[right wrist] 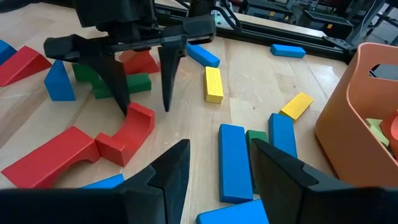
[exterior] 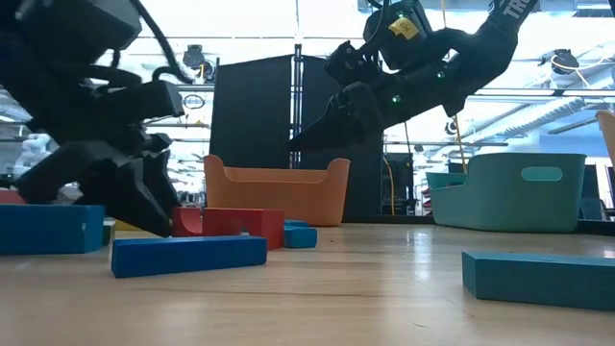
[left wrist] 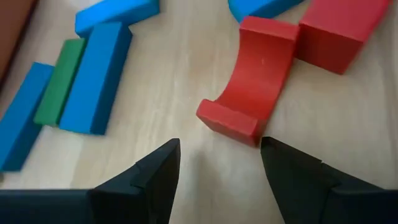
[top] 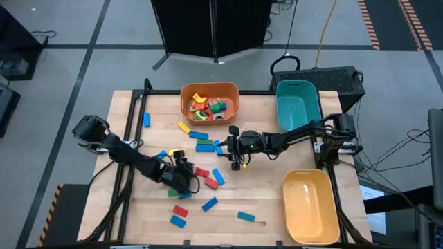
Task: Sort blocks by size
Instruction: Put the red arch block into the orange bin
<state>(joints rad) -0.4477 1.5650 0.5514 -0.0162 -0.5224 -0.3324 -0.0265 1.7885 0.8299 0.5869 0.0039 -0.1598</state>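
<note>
I should next grab the red arch-shaped block by its thick end (top: 197, 171) with my left gripper. Then I can sort it into the orange bin (top: 210, 104).
My left gripper (top: 187, 171) is open, low over the table's near left part, its fingers pointing down; it also shows in the right wrist view (right wrist: 144, 102). A red arch-shaped block (left wrist: 252, 87) lies on its back, hollow up, on the table just ahead of its fingertips (left wrist: 221, 162), beside a bigger red block (left wrist: 339, 31). My right gripper (top: 227, 148) is open and empty, raised over the table's middle (exterior: 322, 130). Below and ahead of it lie two long blue blocks (right wrist: 233, 162) with a green one (right wrist: 255, 138) between them. Many more coloured blocks lie flat on the table.
An orange bin (top: 232, 104) with several blocks stands at the far middle, a teal bin (top: 315, 104) at the far right and a yellow bin (top: 331, 207) at the near right. Loose blocks lie near the front edge (top: 246, 216). A yellow block (right wrist: 212, 84) lies between the arms.
</note>
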